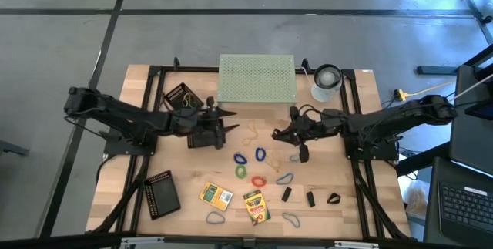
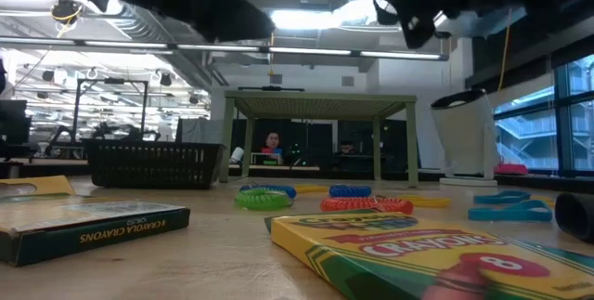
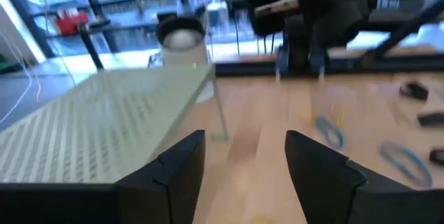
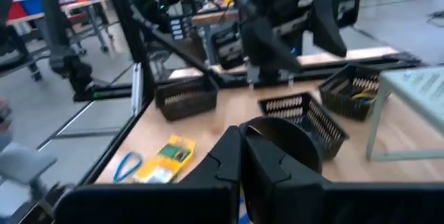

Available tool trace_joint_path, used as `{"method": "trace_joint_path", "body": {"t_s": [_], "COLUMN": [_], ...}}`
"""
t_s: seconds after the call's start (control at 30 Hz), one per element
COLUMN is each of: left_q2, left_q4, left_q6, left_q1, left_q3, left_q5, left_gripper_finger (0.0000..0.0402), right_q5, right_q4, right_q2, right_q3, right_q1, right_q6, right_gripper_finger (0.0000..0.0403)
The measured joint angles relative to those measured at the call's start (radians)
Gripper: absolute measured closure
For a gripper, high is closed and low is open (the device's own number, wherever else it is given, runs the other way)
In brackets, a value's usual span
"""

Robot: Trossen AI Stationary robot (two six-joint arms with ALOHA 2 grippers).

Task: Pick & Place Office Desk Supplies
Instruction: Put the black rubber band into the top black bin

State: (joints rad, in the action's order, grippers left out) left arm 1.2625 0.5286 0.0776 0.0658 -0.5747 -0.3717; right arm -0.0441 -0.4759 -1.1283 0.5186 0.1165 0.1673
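My left gripper is to take hold of the black loop by its rounded free side next, so it can place the loop in a black mesh tray (image 1: 183, 99).
Rubber-band loops lie flat mid-table, among them a blue one (image 1: 241, 159), a green one (image 1: 242, 171) and a red one (image 1: 258, 180). Two yellow-green crayon boxes (image 1: 216, 196) (image 1: 256, 206) lie near the front edge, with black clips (image 1: 286, 193) (image 1: 310, 199) to their right. My left gripper (image 1: 226, 130) (image 3: 246, 161) hovers open left of centre, nothing between its fingers. My right gripper (image 1: 279, 134) (image 4: 241, 165) is shut above the table right of centre, with a wide black rubber band at its fingertips. My right gripper is shut on the wide black band loop at its near edge (image 4: 258, 148). The fingers lie almost level and point toward the table's left. They hide the place of contact. The band sticks out past the fingertips, clear of the table.
A pale green perforated riser (image 1: 257, 78) stands at the far middle, a white-grey cylinder (image 1: 326, 83) to its right. Black mesh trays sit at the far left (image 1: 182, 97) and near left (image 1: 162, 195).
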Motion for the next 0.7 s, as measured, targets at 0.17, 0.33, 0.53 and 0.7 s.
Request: {"method": "trace_joint_path", "body": {"t_s": [0.17,0.33,0.53,0.7], "left_q2": [0.1,0.191,0.231,0.232], "left_q4": [0.181,0.356,0.44,0.438], "left_q6": [-0.001,0.065,0.093,0.093], "left_q1": [0.0,0.0,0.0,0.0], "left_q3": [0.0,0.0,0.0,0.0], "left_q5": [0.049,0.079,0.122,0.14], "left_gripper_finger": [0.0196,0.0197,0.0195,0.02], "right_q5": [0.03,0.028,0.028,0.019], "right_q4": [-0.069,-0.116,-0.116,-0.116], "right_q2": [-0.101,-0.225,-0.351,-0.415], "right_q3": [0.08,0.17,0.27,0.326], "right_q1": [0.0,0.0,0.0,0.0], "right_q6": [-0.001,-0.023,-0.059,-0.083], "right_gripper_finger": [0.0396,0.0396,0.0396,0.0396]}}
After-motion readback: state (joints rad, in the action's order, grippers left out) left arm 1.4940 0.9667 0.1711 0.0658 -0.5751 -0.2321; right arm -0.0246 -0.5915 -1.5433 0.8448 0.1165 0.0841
